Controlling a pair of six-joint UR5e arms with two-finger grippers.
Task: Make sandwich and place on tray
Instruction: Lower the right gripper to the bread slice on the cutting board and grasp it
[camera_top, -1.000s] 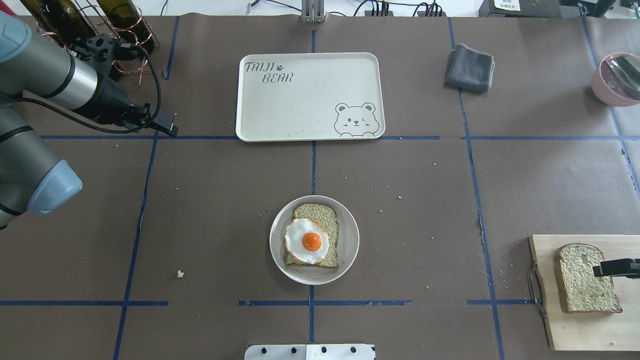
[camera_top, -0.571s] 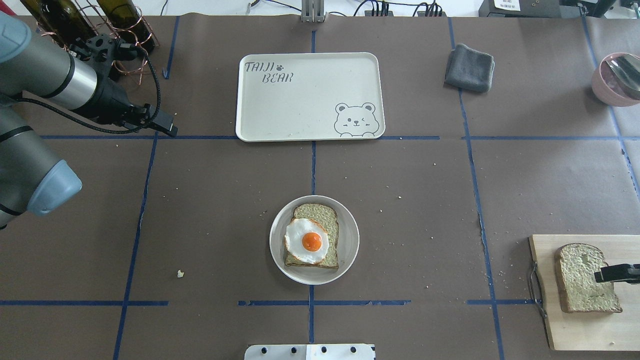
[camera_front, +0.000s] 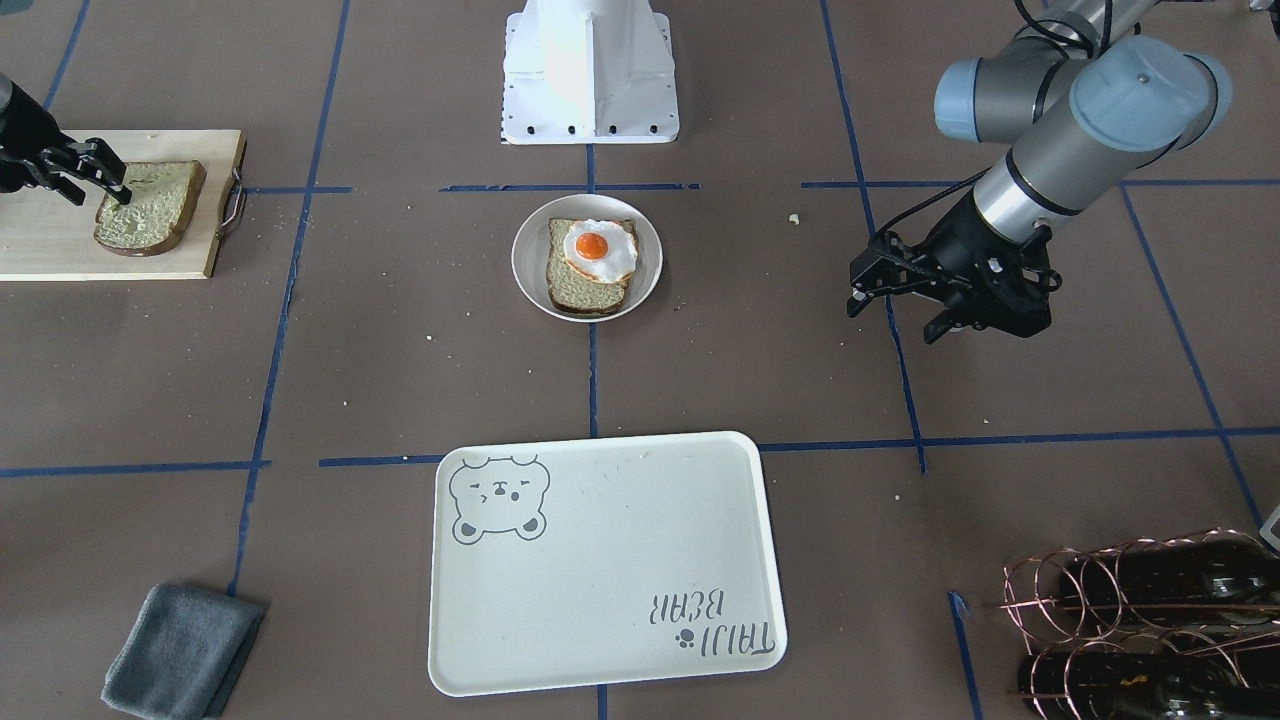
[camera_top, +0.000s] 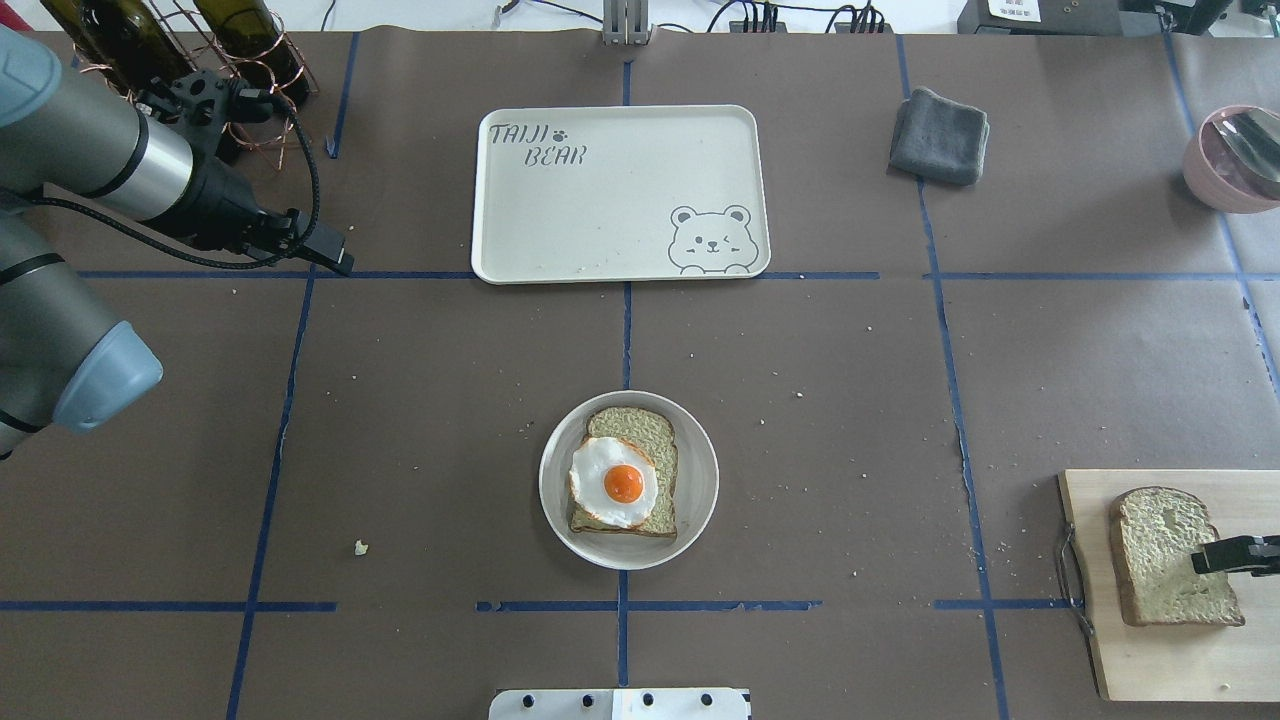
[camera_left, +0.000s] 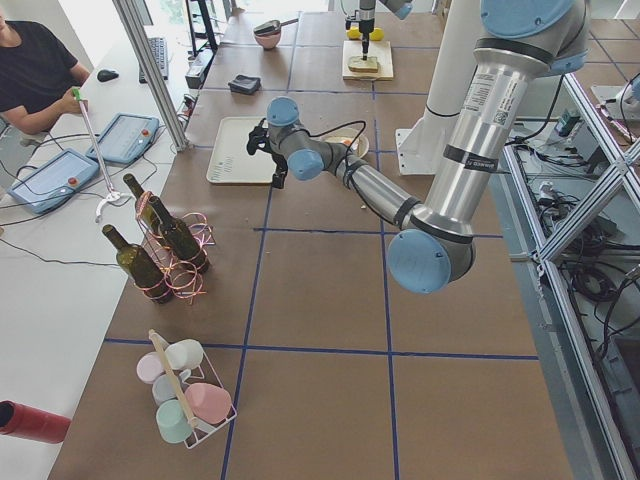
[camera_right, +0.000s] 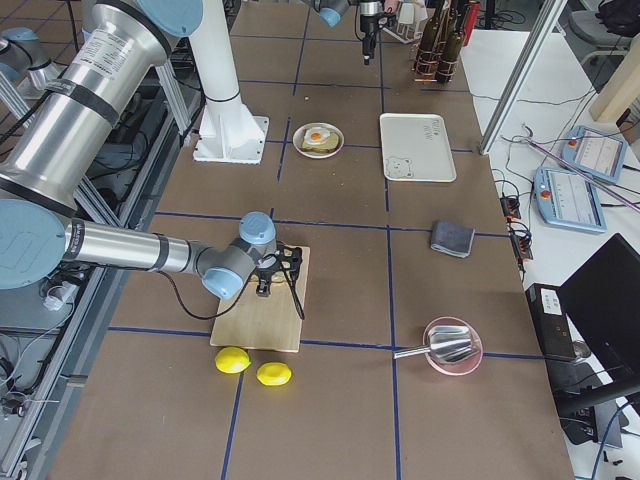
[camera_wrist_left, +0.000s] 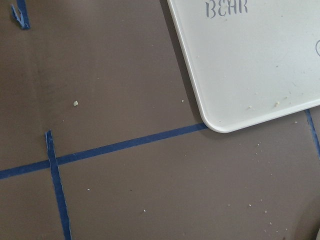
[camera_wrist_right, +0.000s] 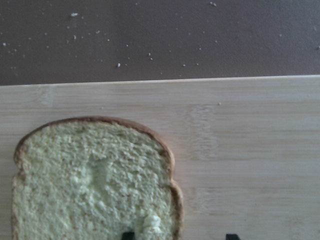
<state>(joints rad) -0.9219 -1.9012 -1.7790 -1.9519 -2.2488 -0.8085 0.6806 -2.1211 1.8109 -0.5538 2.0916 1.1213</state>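
Observation:
Next, my right gripper picks up the bread slice by its crust edge (camera_wrist_right: 177, 228), to top the fried egg and finish the sandwich.
A small round white plate (camera_top: 702, 470) holds one bread slice (camera_top: 645, 430) with a fried egg (camera_top: 615, 483) on top; it also shows in the front view (camera_front: 640, 285). A second bread slice (camera_top: 1160, 555) lies on a wooden cutting board (camera_top: 1150, 660). My right gripper (camera_top: 1205, 558) is open just over this slice's right edge. In the right wrist view one fingertip (camera_wrist_right: 128, 234) is over the bread (camera_wrist_right: 95, 180) and the other is over the board. My left gripper (camera_front: 895, 310) is open and empty, left of the cream bear tray (camera_top: 620, 190).
A folded grey cloth (camera_top: 940, 135) lies right of the tray. A pink bowl with a metal scoop (camera_top: 1235, 160) is at the far right. Wine bottles in a copper rack (camera_top: 200, 40) stand behind my left arm. Two lemons (camera_right: 255, 367) lie by the board.
My right gripper has shifted a little toward the near side of the bread slice on the board. The left arm has barely moved.

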